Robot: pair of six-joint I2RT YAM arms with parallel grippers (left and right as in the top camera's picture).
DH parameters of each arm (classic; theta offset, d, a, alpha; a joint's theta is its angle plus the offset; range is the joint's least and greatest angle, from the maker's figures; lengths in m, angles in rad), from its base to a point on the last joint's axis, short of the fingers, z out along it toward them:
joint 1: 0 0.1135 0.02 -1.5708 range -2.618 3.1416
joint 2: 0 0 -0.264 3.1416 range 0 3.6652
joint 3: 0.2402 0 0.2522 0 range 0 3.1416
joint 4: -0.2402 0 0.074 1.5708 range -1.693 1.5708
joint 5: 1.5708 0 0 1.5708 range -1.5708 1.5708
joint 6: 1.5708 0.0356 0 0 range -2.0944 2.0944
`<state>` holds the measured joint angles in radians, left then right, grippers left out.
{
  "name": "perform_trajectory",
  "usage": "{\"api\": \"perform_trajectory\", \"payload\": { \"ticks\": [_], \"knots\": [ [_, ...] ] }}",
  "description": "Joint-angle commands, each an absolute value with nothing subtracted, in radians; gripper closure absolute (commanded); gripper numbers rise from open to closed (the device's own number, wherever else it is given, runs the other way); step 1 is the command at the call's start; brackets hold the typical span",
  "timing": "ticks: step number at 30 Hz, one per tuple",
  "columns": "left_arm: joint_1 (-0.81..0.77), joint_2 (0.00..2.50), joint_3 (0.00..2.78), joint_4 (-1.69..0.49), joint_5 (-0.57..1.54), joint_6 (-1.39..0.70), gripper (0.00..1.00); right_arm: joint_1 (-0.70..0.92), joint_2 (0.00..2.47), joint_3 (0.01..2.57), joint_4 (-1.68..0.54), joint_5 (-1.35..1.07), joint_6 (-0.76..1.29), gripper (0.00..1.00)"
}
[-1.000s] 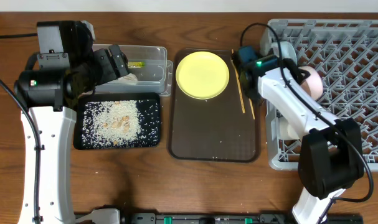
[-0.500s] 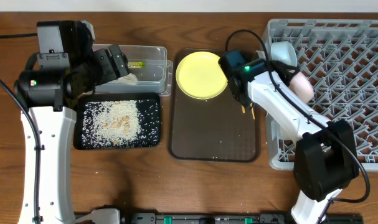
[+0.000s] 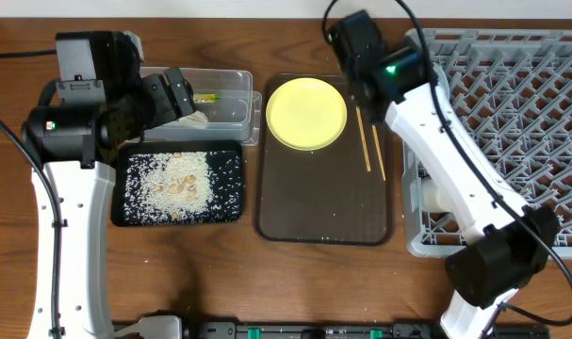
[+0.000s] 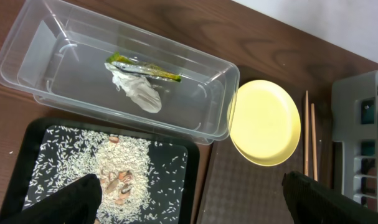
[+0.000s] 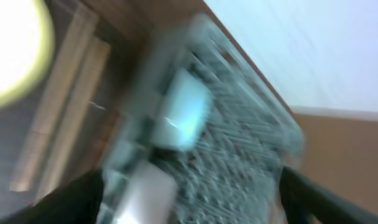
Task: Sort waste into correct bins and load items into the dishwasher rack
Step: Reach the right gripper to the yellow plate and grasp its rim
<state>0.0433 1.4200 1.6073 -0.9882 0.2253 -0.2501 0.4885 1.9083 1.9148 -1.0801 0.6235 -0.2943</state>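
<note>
The opposite edge should stay free to load into the rack, so the robot's right gripper should grab the yellow plate point(image 3: 306, 113) by its rim on the chopstick side.
The yellow plate point(image 3: 306, 113) lies at the far end of the brown serving tray point(image 3: 323, 212), with two chopsticks point(image 3: 363, 138) to its right. My right gripper point(image 3: 347, 38) hangs open and empty above the tray's far right corner. Its blurred wrist view looks down on the grey rack point(image 5: 251, 155) with a light blue bowl point(image 5: 185, 118) inside. Open and empty too, my left gripper point(image 3: 177, 94) hovers over the clear tub point(image 4: 45, 37), which holds the wrapper point(image 4: 142, 70) and the napkin point(image 4: 139, 93). Rice point(image 4: 114, 174) covers the black tray point(image 3: 177, 184).
The dishwasher rack point(image 3: 512, 132) fills the right side, and my right arm crosses its left part. A white cup point(image 3: 434, 195) shows by the rack's left wall. The tub and black tray sit close together left of the serving tray.
My right gripper has opened from shut and swung from the rack's left edge across the plate's edge to the tray's far corner. The left arm has not moved.
</note>
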Motion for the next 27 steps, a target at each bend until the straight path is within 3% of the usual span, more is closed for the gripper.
{"api": "perform_trajectory", "payload": {
  "ticks": [1,3,5,12,16,17,20,27],
  "knots": [
    [0.047,1.422,1.62,-0.99,0.216,-0.241,0.04,0.496,1.887,1.952,-1.054,0.19,-0.299,0.07],
    [0.047,1.422,1.62,-0.99,0.216,-0.241,0.04,0.488,1.889,1.942,-1.018,-0.014,-0.288,0.01],
    [0.047,1.422,1.62,-0.99,0.216,-0.241,0.04,0.468,1.895,1.913,-0.962,-0.098,-0.226,0.01],
    [0.047,1.422,1.62,-0.99,0.216,-0.241,0.04,0.382,1.938,1.726,-0.723,-0.239,0.279,0.01],
    [0.047,1.422,1.62,-0.99,0.216,-0.241,0.04,0.371,1.945,1.641,-0.704,-0.263,0.37,0.01],
    [0.047,1.422,1.62,-0.99,0.216,-0.241,0.04,0.372,1.945,1.627,-0.7,-0.263,0.37,0.06],
    [0.047,1.422,1.62,-0.99,0.216,-0.241,0.04,0.378,1.946,1.574,-0.686,-0.241,0.384,0.44],
    [0.047,1.422,1.62,-0.99,0.216,-0.241,0.04,0.422,1.949,1.446,-0.649,0.004,0.683,0.51]
  ]
}}
